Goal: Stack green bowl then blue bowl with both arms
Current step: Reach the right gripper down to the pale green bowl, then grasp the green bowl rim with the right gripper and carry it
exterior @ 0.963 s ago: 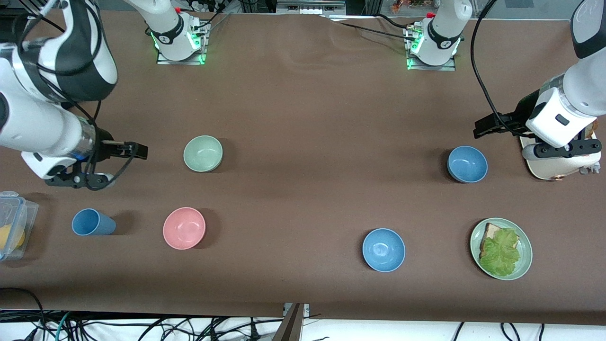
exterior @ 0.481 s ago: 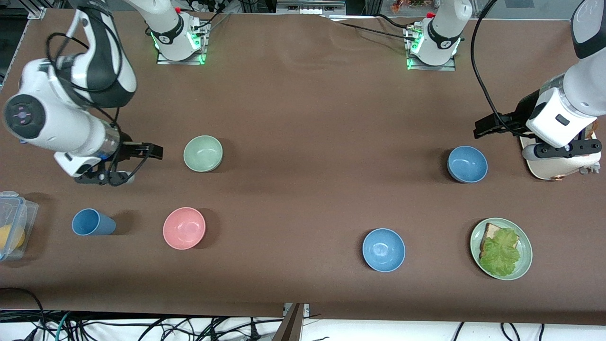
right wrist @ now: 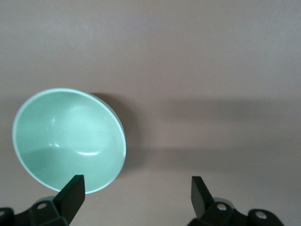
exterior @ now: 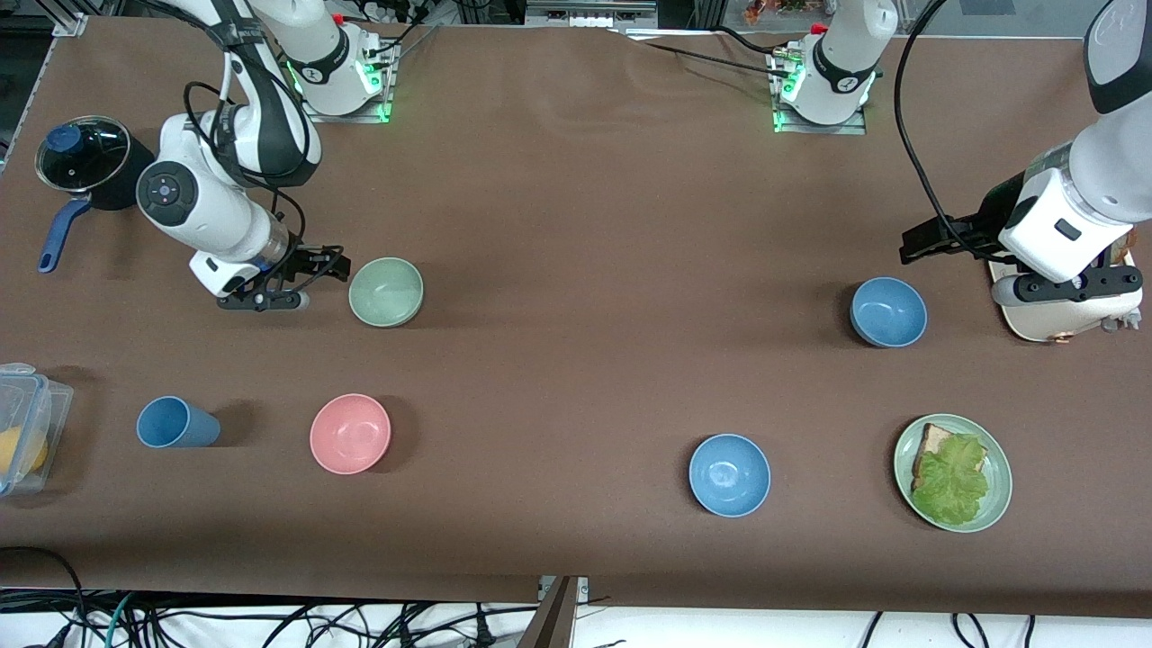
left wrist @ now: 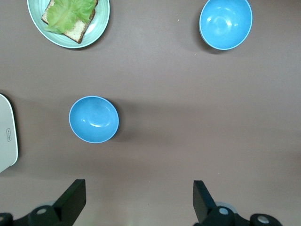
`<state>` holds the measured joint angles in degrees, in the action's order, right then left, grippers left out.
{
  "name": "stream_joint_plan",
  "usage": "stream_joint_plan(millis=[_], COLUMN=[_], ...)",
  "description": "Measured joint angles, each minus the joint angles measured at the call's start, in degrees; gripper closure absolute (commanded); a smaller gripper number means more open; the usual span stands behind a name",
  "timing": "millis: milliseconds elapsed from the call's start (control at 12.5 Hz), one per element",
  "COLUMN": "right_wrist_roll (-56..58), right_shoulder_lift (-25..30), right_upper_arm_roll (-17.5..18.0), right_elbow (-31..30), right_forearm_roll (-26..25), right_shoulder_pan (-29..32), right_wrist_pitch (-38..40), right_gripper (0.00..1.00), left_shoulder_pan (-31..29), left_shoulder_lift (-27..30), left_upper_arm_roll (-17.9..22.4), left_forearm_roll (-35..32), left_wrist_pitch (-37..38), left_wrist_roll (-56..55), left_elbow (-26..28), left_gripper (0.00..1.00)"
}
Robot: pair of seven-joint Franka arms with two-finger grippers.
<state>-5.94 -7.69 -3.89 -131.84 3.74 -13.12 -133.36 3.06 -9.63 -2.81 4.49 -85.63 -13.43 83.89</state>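
Observation:
Next, my right gripper grabs the green bowl by its rim point(exterior: 361, 275) to set it up for stacking with the blue bowl point(exterior: 887, 312).
The green bowl point(exterior: 385, 291) stands upright and empty on the brown table; it also shows in the right wrist view point(right wrist: 68, 139). My right gripper point(exterior: 328, 264) is open and empty, low over the table just beside the bowl, toward the right arm's end; one of its fingers point(right wrist: 70, 195) is at the bowl's rim. The duller blue bowl point(exterior: 888, 311) stands toward the left arm's end and shows in the left wrist view point(left wrist: 93, 119). My left gripper point(exterior: 911, 247) is open and empty, over the table beside this bowl; the arm waits.
A brighter blue bowl point(exterior: 729, 474) and a green plate point(exterior: 994, 504) with bread and lettuce lie nearer the camera. A pink bowl point(exterior: 350, 433), a blue cup point(exterior: 175, 423), a clear container point(exterior: 22, 423) and a black pot point(exterior: 85, 162) are toward the right arm's end. A white appliance point(exterior: 1044, 319) lies under the left arm.
My right arm has swung in toward the green bowl, bringing its open gripper right beside it and uncovering the black pot. The left arm has not moved.

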Motion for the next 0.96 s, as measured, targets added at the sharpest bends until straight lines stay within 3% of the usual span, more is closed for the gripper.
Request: stream_joint_plan(millis=[160, 561, 642, 802, 882, 963], right_wrist_roll=[-0.05, -0.52, -1.15, -2.87, -3.23, -3.31], right_shoulder_lift=[-0.16, -3.25, -4.37, -6.33, -6.78, -6.78], right_upper_arm_roll=[0.85, 2.29, 2.95, 4.69, 5.03, 5.09], right_elbow=[-3.63, -5.95, -6.51, -7.58, -7.61, -7.55], right_forearm_roll=[0.01, 0.08, 0.1, 0.13, 0.13, 0.13], right_shoulder_pan=[-0.02, -0.03, -0.02, -0.08, -0.13, -0.13], right_wrist_pitch=[-4.96, -11.78, -13.89, -17.15, -17.47, -17.49], right_gripper=[0.06, 0.36, 0.49, 0.93, 1.0, 1.0], left_shoulder_pan=[0.04, 0.08, 0.08, 0.06, 0.05, 0.04], left_shoulder_lift=[-0.17, -0.42, -0.47, -0.5, -0.52, -0.53], left_upper_arm_roll=[-0.04, -0.04, -0.03, -0.01, 0.01, 0.03], left_forearm_roll=[0.01, 0.03, 0.03, 0.03, 0.04, 0.04], left_wrist_pitch=[0.0, 0.0, 0.0, 0.0, 0.0, 0.0], left_wrist_roll=[0.0, 0.0, 0.0, 0.0, 0.0, 0.0], left_elbow=[0.0, -0.03, -0.04, -0.05, -0.05, -0.06], left_gripper=[0.0, 0.0, 0.0, 0.0, 0.0, 0.0])
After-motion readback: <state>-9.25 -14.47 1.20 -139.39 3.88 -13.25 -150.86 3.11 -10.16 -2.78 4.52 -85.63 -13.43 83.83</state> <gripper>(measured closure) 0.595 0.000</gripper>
